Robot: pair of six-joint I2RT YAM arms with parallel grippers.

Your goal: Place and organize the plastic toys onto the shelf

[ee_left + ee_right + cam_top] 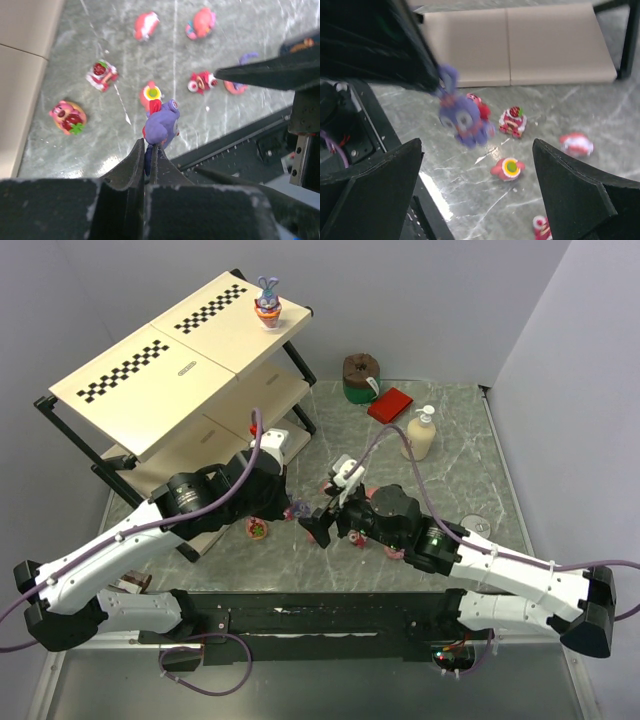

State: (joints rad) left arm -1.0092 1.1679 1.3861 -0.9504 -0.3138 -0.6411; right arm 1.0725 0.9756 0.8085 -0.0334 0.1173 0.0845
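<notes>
The purple-blue bunny would stay with my left gripper if I lifted my right gripper now, because the fingers of my right gripper are open.
My left gripper (291, 508) is shut on the ear of a purple-blue bunny (162, 125) and holds it above the marble table; the bunny also shows blurred in the right wrist view (464, 120). My right gripper (322, 526) is open and empty, just right of the bunny, with its jaws wide over loose toys. Several pink and red toys lie on the table: a cupcake piece (101, 75), a pink bear piece (67, 116) and a pink piece with a yellow-green top (507, 169). The shelf (170, 360) stands at the back left. One bunny (267, 302) stands on its top board.
A cream pump bottle (421, 433), a red box (390, 403) and a brown-topped can (361, 377) stand at the back right. A black rail (330, 615) runs along the table's near edge. The shelf's lower board (520, 45) lies close behind the loose toys.
</notes>
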